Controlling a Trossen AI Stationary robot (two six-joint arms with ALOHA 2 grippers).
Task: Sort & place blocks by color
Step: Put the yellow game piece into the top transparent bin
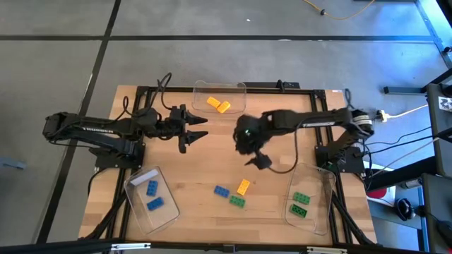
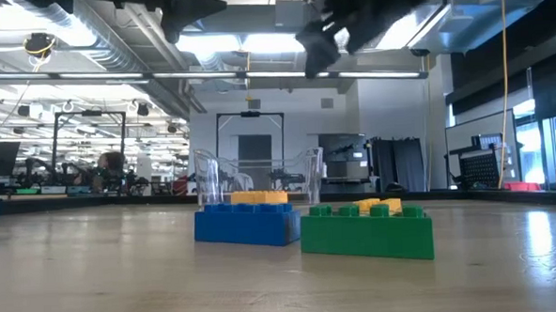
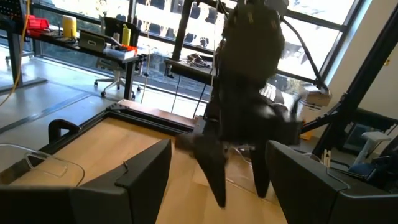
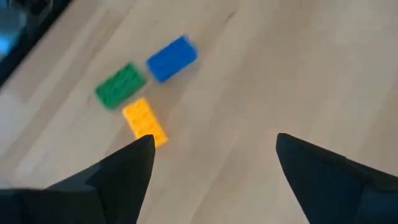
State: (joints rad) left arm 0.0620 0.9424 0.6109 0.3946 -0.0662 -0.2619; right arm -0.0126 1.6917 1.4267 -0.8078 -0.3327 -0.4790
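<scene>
I will grab the loose yellow-orange block by its long sides with my right gripper next, so it can join the clear tray of yellow-orange blocks.
Three loose blocks lie flat on the table's near middle: a blue one [image 1: 222,191] [image 4: 172,58], a yellow-orange one [image 1: 244,186] [image 4: 144,122] and a green one [image 1: 237,201] [image 4: 121,85]. My right gripper [image 1: 258,161] [image 4: 214,155] hovers open above the table, just far and right of them, touching nothing. My left gripper [image 1: 196,131] waits open over the table's far left middle, its fingers pointing right. In the low view the blue block [image 2: 248,223] and the green block [image 2: 366,229] stand in front, and the right gripper [image 2: 320,41] hangs high above.
A clear tray at the far edge [image 1: 240,87] holds two yellow-orange blocks [image 1: 219,104]. A clear tray near left [image 1: 134,185] holds two blue blocks [image 1: 153,195]. A clear tray near right [image 1: 326,187] holds two green blocks [image 1: 300,204]. Three loose blocks lie on the wood between the trays.
</scene>
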